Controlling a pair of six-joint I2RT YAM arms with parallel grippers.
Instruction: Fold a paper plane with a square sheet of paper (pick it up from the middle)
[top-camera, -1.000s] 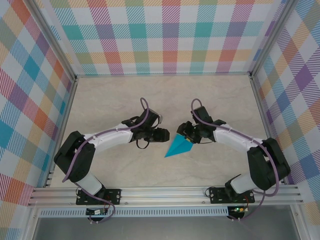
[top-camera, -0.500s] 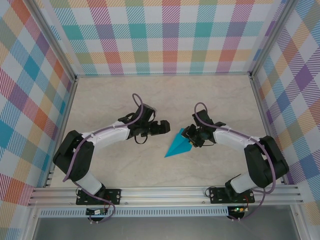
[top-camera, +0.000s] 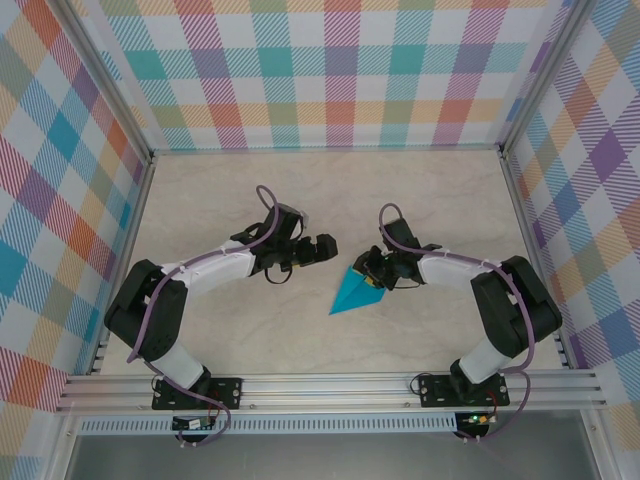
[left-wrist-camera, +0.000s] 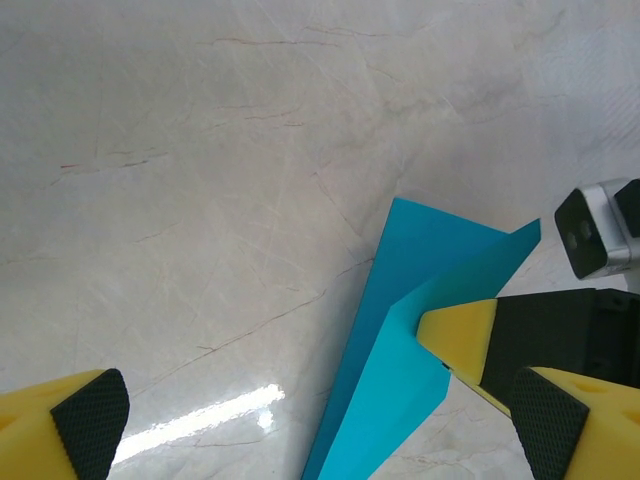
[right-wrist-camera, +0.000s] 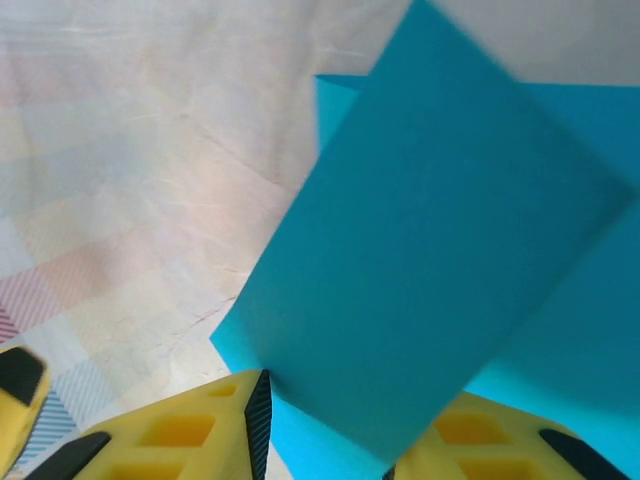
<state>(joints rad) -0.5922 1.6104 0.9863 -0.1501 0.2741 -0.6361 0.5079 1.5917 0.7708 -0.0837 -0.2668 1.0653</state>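
Note:
I need to pinch the folded layers of the teal paper plane together at the middle with my right gripper next. Then I will pick up the paper plane still folded.
The teal sheet of paper, folded into a narrow pointed paper plane (top-camera: 352, 292), lies mid-table with its tip toward the near left. Its wide end has a raised flap (right-wrist-camera: 430, 230). My right gripper (top-camera: 372, 276) sits at that wide end, with the jaws partly closed around the flap (left-wrist-camera: 440, 290) and a gap still between them (right-wrist-camera: 335, 430). One pad (right-wrist-camera: 258, 405) touches the flap's edge; the other finger is partly hidden behind the paper. One yellow right fingertip (left-wrist-camera: 458, 335) rests on the flap. My left gripper (top-camera: 323, 246) hovers up-left of the paper, wide open and empty (left-wrist-camera: 318, 425).
The marble-look tabletop (top-camera: 230, 200) is ringed by checked walls (top-camera: 330, 70) and a metal frame rail (top-camera: 330, 385) at the near edge. Both arm bases stand at the near edge. The two grippers are close together over the middle.
My left gripper has opened wide and drawn back up-left, off the paper. My right gripper has narrowed its jaws around the flap. The paper has hardly shifted.

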